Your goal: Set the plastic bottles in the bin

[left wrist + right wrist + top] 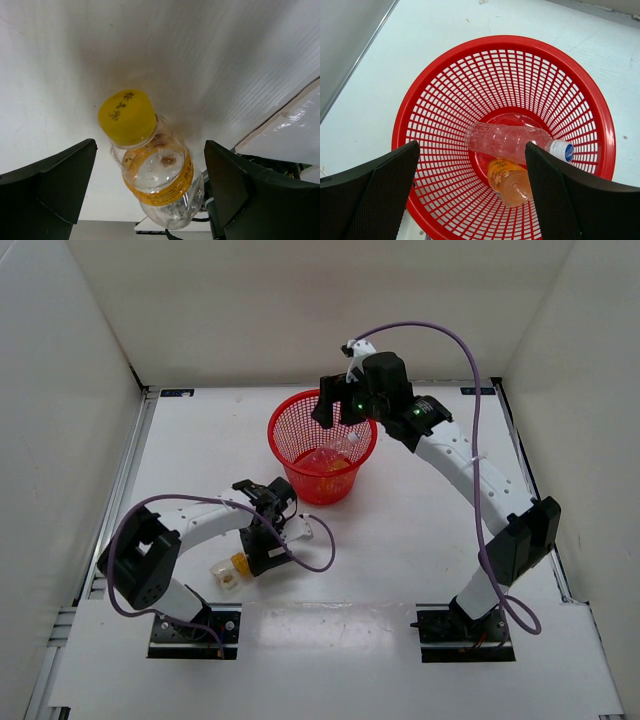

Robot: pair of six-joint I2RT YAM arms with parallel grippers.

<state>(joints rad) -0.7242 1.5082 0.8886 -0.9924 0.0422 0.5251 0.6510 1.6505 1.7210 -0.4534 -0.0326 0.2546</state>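
Note:
I would hold the bottle if I closed now, since the bottle's banded body (238,566) (159,171) is between my left gripper's open fingers and its yellow cap is past them.
A clear bottle with a yellow cap and orange-yellow band (155,172) lies on the white table between the wide-apart fingers of my left gripper (150,145). The fingers do not press on it. In the top view this bottle (228,573) lies at the near left, just off my left gripper (247,562). My right gripper (471,145) is open and empty, hovering over the red mesh bin (440,85). In the bin lie a clear bottle with a white cap (507,140) and an orange bottle (510,182). The top view shows the bin (300,435) under my right gripper (336,412).
White walls close in the table on the left, back and right. A purple cable (310,565) loops beside the left arm. The left arm's base plate (185,632) and the right arm's base plate (465,632) stand at the near edge.

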